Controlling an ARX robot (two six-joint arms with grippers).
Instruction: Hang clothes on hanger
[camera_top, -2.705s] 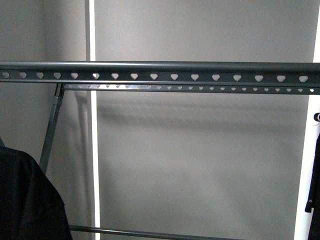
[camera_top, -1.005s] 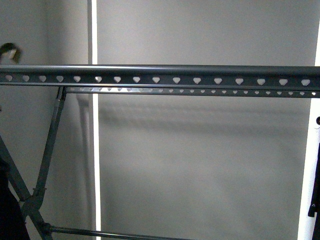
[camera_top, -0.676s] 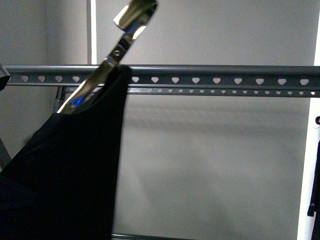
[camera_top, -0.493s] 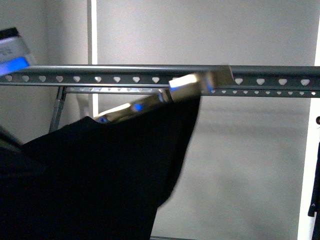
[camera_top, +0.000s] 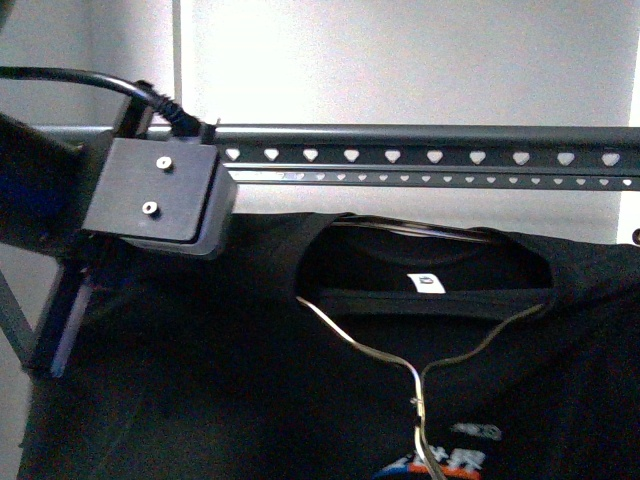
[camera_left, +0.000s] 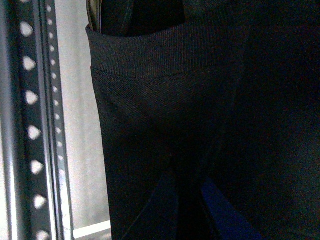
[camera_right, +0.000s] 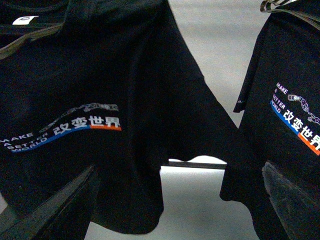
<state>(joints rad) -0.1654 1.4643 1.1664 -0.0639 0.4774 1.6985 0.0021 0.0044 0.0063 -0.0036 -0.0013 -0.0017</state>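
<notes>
The right gripper grabs the T-shirt by its shoulder (camera_top: 585, 265) beside the neck opening next, to hang the black T-shirt on the dark grey metal rail.
The clothes (camera_top: 230, 370), a black T-shirt with a white neck label (camera_top: 428, 283) and a coloured chest print (camera_top: 440, 462), hang spread just below the rack's (camera_top: 430, 157) heart-holed rail. A gold clothes hanger (camera_top: 370, 350) runs through the neck opening. My left arm's wrist housing (camera_top: 160, 195) covers the rail's left end. In the left wrist view my left gripper (camera_left: 187, 210) is shut on the clothes (camera_left: 165, 110) beside the rail (camera_left: 25, 120). My right gripper (camera_right: 172, 210) is open with nothing between its fingers, facing the shirt's print (camera_right: 75, 122).
A second black T-shirt (camera_right: 295, 120) with the same kind of print hangs to the side of the first in the right wrist view, with a gap of pale wall between their hems. A bright vertical strip (camera_top: 180, 60) runs down the wall behind the rack.
The rail was bare a second ago. My left arm has swung the black T-shirt in from the left and raised it, so it now spreads below the rail.
</notes>
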